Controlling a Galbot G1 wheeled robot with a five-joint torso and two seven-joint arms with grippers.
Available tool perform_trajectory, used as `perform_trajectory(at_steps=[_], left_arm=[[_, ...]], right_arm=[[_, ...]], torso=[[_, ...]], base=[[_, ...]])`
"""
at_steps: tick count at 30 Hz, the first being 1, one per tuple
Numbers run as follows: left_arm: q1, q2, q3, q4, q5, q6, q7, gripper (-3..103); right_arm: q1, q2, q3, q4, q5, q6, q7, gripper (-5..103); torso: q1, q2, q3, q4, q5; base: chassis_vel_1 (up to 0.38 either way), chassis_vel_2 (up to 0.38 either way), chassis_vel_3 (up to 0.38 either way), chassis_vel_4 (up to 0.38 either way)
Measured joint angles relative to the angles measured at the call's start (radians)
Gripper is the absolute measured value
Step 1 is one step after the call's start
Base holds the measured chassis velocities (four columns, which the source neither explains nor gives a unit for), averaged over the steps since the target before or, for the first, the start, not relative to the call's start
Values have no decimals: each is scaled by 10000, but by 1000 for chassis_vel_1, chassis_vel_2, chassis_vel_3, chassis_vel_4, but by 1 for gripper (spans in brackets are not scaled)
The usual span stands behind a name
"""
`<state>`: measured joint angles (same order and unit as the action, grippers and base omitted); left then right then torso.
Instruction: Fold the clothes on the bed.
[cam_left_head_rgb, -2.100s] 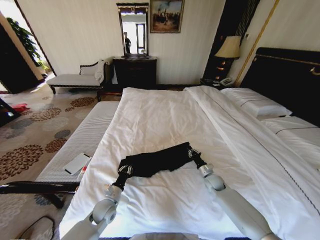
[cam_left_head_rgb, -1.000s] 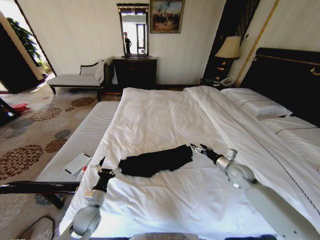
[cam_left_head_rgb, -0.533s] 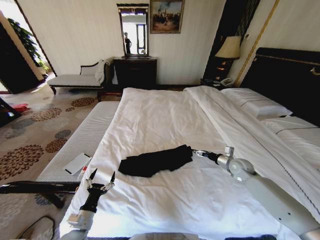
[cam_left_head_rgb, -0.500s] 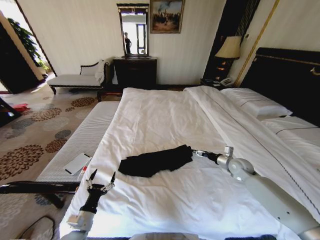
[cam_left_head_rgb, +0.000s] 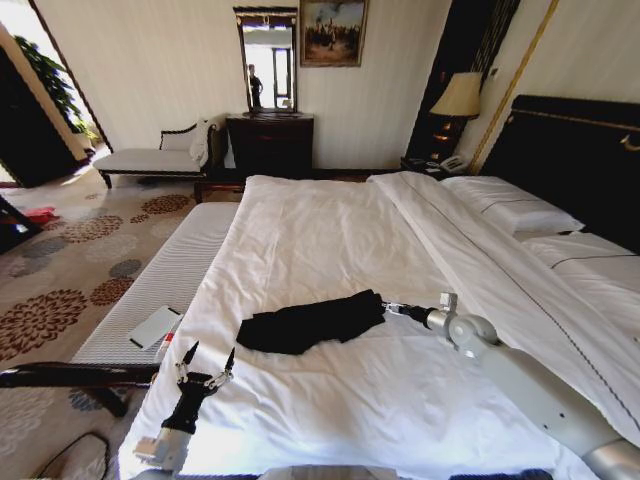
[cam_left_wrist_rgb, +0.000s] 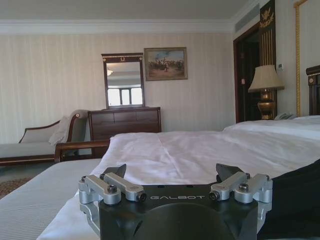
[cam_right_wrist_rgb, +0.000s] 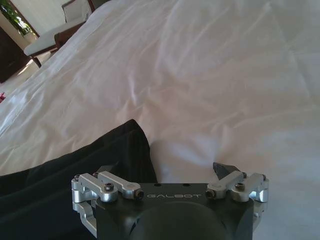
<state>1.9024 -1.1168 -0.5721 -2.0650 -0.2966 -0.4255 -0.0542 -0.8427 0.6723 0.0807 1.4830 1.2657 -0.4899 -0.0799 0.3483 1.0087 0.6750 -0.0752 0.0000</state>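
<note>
My right gripper grabs the black T-shirt by its pillow-side end (cam_left_head_rgb: 372, 308) next, to fold it over toward the bench-side end.
The clothes, a black T-shirt (cam_left_head_rgb: 310, 322), lie bunched in a long folded strip across the white duvet of the bed (cam_left_head_rgb: 320, 230). My left gripper (cam_left_head_rgb: 208, 357) stands open near the bed's front left edge, apart from the shirt's left end. In the left wrist view this gripper (cam_left_wrist_rgb: 172, 172) holds nothing, and the shirt (cam_left_wrist_rgb: 295, 200) is off to one side. My right gripper (cam_left_head_rgb: 390, 307) is open at the shirt's right end. In the right wrist view one finger of the right gripper (cam_right_wrist_rgb: 170, 172) sits over the shirt (cam_right_wrist_rgb: 75, 170) and the other over bare duvet.
A pale striped bench (cam_left_head_rgb: 170, 275) runs along the bed's left side with a white booklet (cam_left_head_rgb: 155, 327) on it. Pillows (cam_left_head_rgb: 510, 205) and the dark headboard (cam_left_head_rgb: 580, 150) are at the right. A dresser (cam_left_head_rgb: 270, 140) and a chaise (cam_left_head_rgb: 150, 155) stand by the far wall.
Both grippers have let go of the shirt and opened. The left arm has drawn back toward the bed's front left edge. The right gripper swung out right and edged back to the shirt's end.
</note>
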Motion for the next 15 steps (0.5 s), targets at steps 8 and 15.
perform_trajectory(at_steps=[8,15], left_arm=[[-16,6,10,9,-1,0,-2,100],[-21,11,14,14,-3,2,-5,100]], right_arm=[[428,177,-674,-237,-185,-349,-8,100],[526,312,-826,-3,-112,-487,117,100]], torso=[[0,0,0,-2,0],[0,0,0,0,-1]], base=[[0,0,0,0],[0,0,0,0]])
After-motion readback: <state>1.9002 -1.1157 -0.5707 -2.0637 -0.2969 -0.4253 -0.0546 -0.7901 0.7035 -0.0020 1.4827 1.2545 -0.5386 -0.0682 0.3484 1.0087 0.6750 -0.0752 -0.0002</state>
